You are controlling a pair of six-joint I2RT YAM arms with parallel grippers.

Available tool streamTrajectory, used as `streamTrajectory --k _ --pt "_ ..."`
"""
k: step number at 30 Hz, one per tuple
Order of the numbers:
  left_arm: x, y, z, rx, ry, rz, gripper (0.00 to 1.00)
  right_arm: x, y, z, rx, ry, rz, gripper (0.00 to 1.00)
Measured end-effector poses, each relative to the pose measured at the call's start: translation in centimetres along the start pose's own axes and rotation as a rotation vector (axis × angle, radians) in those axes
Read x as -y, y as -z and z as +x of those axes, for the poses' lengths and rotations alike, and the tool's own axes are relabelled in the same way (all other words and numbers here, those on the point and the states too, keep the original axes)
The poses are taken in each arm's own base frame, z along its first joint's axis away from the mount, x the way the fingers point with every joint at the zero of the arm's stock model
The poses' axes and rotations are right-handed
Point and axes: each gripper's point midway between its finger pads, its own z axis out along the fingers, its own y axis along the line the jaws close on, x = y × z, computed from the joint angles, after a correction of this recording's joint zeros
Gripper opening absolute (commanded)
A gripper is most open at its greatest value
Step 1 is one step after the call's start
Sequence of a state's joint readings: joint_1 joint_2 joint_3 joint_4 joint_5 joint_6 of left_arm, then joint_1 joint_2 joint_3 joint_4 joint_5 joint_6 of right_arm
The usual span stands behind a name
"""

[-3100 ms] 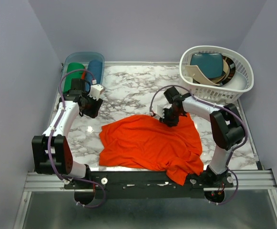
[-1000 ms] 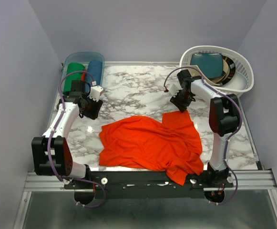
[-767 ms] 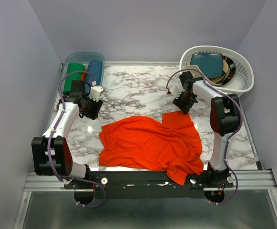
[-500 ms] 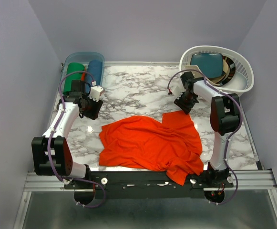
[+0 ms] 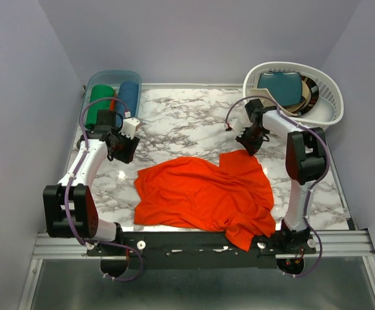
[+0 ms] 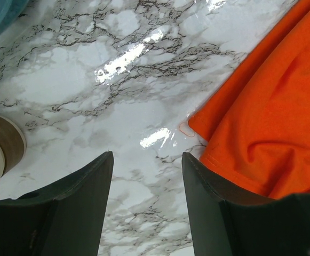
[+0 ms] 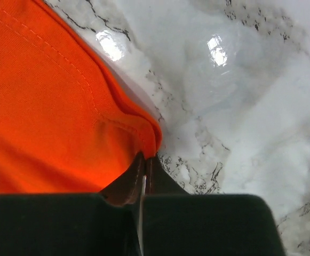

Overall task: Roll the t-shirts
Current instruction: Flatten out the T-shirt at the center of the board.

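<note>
Next, the left gripper grabs the t-shirt [image 5: 203, 194] by the corner beside it, opposite my right gripper's hemmed corner, to spread the t-shirt flat for rolling.
A bright orange-red t-shirt [image 5: 203, 194] lies crumpled and partly spread on the marble table [image 5: 181, 126], with one part hanging over the near edge. My right gripper [image 5: 250, 143] sits at the shirt's far right corner. In the right wrist view the right gripper [image 7: 145, 156] has its jaws pressed together on the hemmed corner of the t-shirt [image 7: 48, 106]. My left gripper [image 5: 124, 150] hovers over bare marble left of the shirt. In the left wrist view the left gripper [image 6: 146, 154] is open and holds nothing, and the t-shirt edge [image 6: 272, 117] lies just to its right.
A clear teal bin [image 5: 90, 82] at the back left holds a green roll [image 5: 99, 103] and a blue roll [image 5: 129, 95]. A white laundry basket [image 5: 290, 116] with dishes stands at the back right. Grey walls enclose the table.
The right gripper moved from the shirt's back middle to its far right corner and then shut on the hem. The left arm has barely moved.
</note>
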State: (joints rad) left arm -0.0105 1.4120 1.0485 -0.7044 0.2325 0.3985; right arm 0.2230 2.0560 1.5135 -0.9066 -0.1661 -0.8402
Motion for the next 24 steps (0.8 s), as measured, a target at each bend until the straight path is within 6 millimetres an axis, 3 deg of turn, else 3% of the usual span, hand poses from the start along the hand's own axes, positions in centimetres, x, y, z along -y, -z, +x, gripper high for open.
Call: streamTrajectory --k 4,8,10,13,15,17,22,24 --pt "0.1 -0.2 0.3 -0.007 0.0 0.003 0.77 -0.5 0.5 -0.2 0.06 -0.003 0.033 0.01" --pt "0.4 -0.4 1.0 -0.023 -0.008 0.016 0.79 -0.7 4.0 -1.7 0.181 -0.01 0.121 0.01" --pt "0.5 -0.4 1.0 -0.021 -0.013 0.022 0.76 -0.5 9.2 -3.4 0.307 -0.001 0.229 0.01" --pt "0.6 -0.5 1.0 -0.021 -0.012 0.032 0.7 -0.7 14.6 -4.9 0.437 0.015 0.334 0.01" --pt "0.8 -0.8 1.2 -0.029 -0.01 0.046 0.68 -1.0 16.2 -5.2 0.474 0.011 0.362 0.01" --pt "1.2 -1.2 1.5 -0.045 -0.01 0.074 0.65 -1.2 16.2 -5.0 0.48 -0.006 0.358 0.01" --pt "2.8 -2.7 3.4 -0.124 0.011 0.18 0.63 -2.8 13.1 -3.1 0.415 -0.064 0.279 0.01" --pt "3.2 -3.3 3.9 -0.146 0.022 0.208 0.62 -3.0 12.7 -2.9 0.406 -0.075 0.268 0.01"
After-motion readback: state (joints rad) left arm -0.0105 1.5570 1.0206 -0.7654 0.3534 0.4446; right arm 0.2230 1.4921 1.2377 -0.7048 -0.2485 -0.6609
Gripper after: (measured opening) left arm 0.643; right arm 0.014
